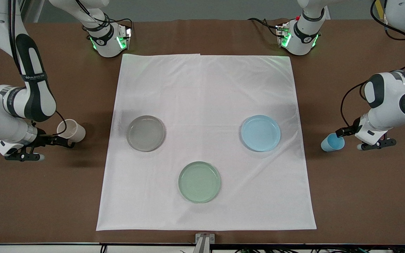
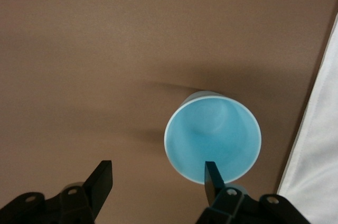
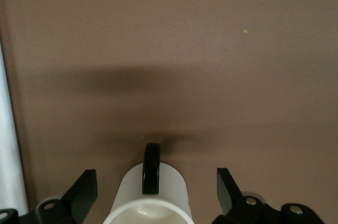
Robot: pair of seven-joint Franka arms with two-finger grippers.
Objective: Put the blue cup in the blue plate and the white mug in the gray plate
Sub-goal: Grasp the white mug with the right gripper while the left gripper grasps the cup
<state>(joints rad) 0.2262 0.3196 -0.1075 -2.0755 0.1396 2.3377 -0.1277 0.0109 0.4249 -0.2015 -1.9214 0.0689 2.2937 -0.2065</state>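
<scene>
The white mug needs to go in the gray plate [image 1: 145, 133]. My right gripper should next grab the mug by its dark handle [image 1: 65, 128].
The blue cup [image 1: 332, 143] sits on the brown table at the left arm's end, off the white cloth. My left gripper [image 1: 360, 138] is open beside it. In the left wrist view [image 2: 157, 182] one finger [image 2: 213, 180] overlaps the cup's [image 2: 213, 137] rim and part of the cup shows in the gap between the fingers. The white mug [image 1: 71, 130] sits on the brown table at the right arm's end. My right gripper [image 1: 46, 147] is open at it. In the right wrist view [image 3: 156, 192] the mug [image 3: 132, 197], dark handle [image 3: 151, 168] up, lies between the fingers without touching them. The blue plate [image 1: 261, 133] and gray plate [image 1: 145, 133] are empty.
A pale green plate [image 1: 199, 182] lies on the white cloth [image 1: 206, 88], nearer the front camera than the other two plates. The cloth's edge shows in the left wrist view [image 2: 317, 145]. Both arm bases stand at the table's back edge.
</scene>
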